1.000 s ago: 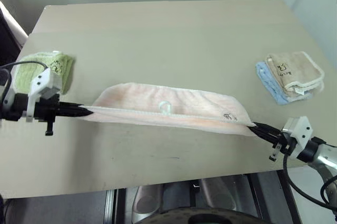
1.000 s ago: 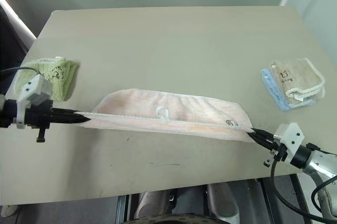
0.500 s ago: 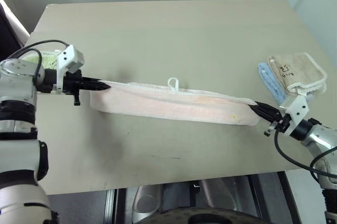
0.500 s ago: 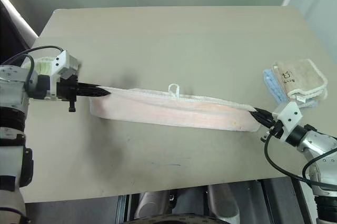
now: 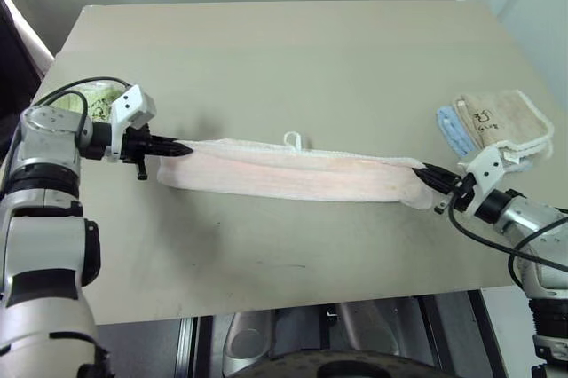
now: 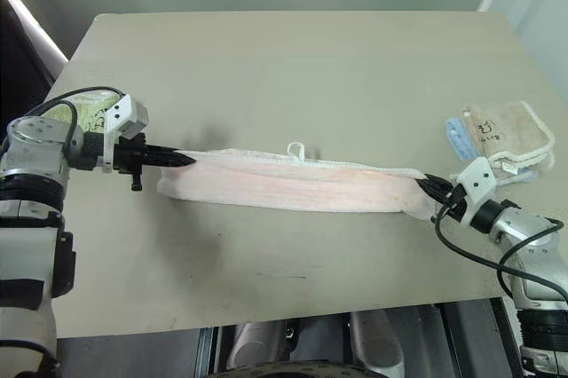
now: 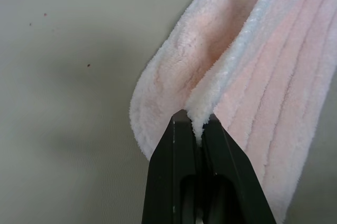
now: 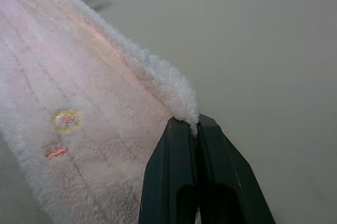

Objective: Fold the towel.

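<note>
My right gripper should open now, because the towel's held hem (image 5: 355, 157) covers the towel's far edge beside the white loop (image 5: 293, 139) and the towel would stay folded.
The pale pink ribbed towel (image 5: 293, 174) lies stretched in a long folded band across the middle of the table (image 5: 284, 50), its white loop (image 5: 293, 139) poking up from the far edge. My left gripper (image 5: 182, 148) is shut on the towel's left end; in the left wrist view the towel's edge (image 7: 226, 71) is pinched between the black fingers (image 7: 176, 150). My right gripper (image 5: 424, 171) is shut on the towel's right end, the fluffy hem (image 8: 163, 77) clamped at its fingertips (image 8: 179, 134). A small yellow and pink embroidered spot (image 8: 66, 120) shows on the towel near that end.
A green folded towel (image 5: 98, 98) lies at the table's left edge behind my left arm. A cream towel (image 5: 499, 118) on a blue one (image 5: 454, 132) sits at the right edge. The table's near edge runs just below my right hand.
Both grippers carried the towel's near edge away from me and over, laying it onto the far half; the loop has gone from the near side to the far edge, the black mark now hidden.
</note>
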Robot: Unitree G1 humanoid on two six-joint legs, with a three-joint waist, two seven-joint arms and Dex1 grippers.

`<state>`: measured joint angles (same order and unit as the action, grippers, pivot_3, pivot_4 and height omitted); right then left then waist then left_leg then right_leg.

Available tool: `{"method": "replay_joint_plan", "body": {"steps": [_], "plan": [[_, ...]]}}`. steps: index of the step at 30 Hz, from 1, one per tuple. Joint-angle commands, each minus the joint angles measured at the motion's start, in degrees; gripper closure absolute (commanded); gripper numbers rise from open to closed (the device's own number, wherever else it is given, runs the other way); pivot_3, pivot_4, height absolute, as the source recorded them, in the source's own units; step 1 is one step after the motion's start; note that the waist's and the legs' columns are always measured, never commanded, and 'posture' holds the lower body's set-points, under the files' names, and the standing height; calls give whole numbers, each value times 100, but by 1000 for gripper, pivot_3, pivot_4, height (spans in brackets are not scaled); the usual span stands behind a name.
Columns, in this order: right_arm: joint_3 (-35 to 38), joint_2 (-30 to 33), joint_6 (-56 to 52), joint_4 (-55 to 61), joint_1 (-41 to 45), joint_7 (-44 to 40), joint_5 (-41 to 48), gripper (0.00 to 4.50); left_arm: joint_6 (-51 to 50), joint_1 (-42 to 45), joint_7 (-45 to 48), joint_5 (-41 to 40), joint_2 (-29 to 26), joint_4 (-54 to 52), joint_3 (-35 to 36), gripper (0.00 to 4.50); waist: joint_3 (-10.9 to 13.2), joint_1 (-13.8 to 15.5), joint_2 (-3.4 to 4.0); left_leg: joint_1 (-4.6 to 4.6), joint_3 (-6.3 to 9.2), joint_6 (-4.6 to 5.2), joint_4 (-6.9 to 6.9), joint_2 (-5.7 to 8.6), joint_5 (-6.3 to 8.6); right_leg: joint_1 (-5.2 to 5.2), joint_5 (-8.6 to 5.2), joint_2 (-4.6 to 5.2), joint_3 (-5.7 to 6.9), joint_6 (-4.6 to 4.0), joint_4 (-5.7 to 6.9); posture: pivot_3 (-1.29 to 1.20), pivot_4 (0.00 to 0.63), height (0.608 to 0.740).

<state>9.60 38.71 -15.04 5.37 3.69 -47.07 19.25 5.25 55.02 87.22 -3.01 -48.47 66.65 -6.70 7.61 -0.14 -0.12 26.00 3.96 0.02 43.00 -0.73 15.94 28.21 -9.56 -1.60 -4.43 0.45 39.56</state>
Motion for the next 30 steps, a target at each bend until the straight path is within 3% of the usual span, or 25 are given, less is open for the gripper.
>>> {"method": "replay_joint_plan", "body": {"steps": [1, 5, 8, 14, 19, 25, 30], "plan": [[7, 115, -783, 92, 278, -124, 401, 4500, 152, 211, -143, 73, 45, 118, 174, 4270, 0, 0, 0, -1, 0, 1, 0, 0, -2, -4, 1, 0, 0, 2, -4, 0, 150, 703], [24, 129, -810, 72, 349, -322, 493, 4500, 7, 332, -114, 144, 84, 235, 193, 3163, 0, 5, 0, 3, 1, 1, -2, 1, -3, -5, 3, 0, 1, 4, -15, 0, 150, 703], [60, 77, -788, 52, 401, -408, 571, 3760, -103, 424, -161, 167, 110, 302, 245, 2116, 0, 4, 0, 7, 1, 2, -4, 1, -3, -6, 8, 0, 1, 9, -30, 0, 150, 703], [99, 47, -671, 53, 457, -374, 525, 1757, -100, 383, -98, 327, 56, 341, 230, 49, 0, 3, 0, 7, 0, 5, -5, 1, -1, -13, 18, 0, 1, 12, -53, 0, 150, 703], [133, 18, -577, -43, 525, -264, 447, 46, 153, 300, -434, 360, 84, 358, 335, 0, 0, 3, 0, 7, 0, 6, -5, 1, -1, -15, 21, 0, 1, 15, -55, 0, 150, 703], [-8, -125, -5, -619, 989, 126, -49, 15, 741, 145, -1217, 393, 226, 413, 482, 0, 1, 2, 1, 2, 0, 10, -4, 0, -3, -18, 29, 0, 0, 17, -57, 0, 150, 703], [-222, 3, -437, -787, 1178, 57, -183, 15, 726, 81, -1147, 384, 271, 431, 516, 0, 1, 4, 0, 4, -1, 10, -5, 0, -3, -17, 36, 0, 0, 28, -59, 0, 150, 703]]}}
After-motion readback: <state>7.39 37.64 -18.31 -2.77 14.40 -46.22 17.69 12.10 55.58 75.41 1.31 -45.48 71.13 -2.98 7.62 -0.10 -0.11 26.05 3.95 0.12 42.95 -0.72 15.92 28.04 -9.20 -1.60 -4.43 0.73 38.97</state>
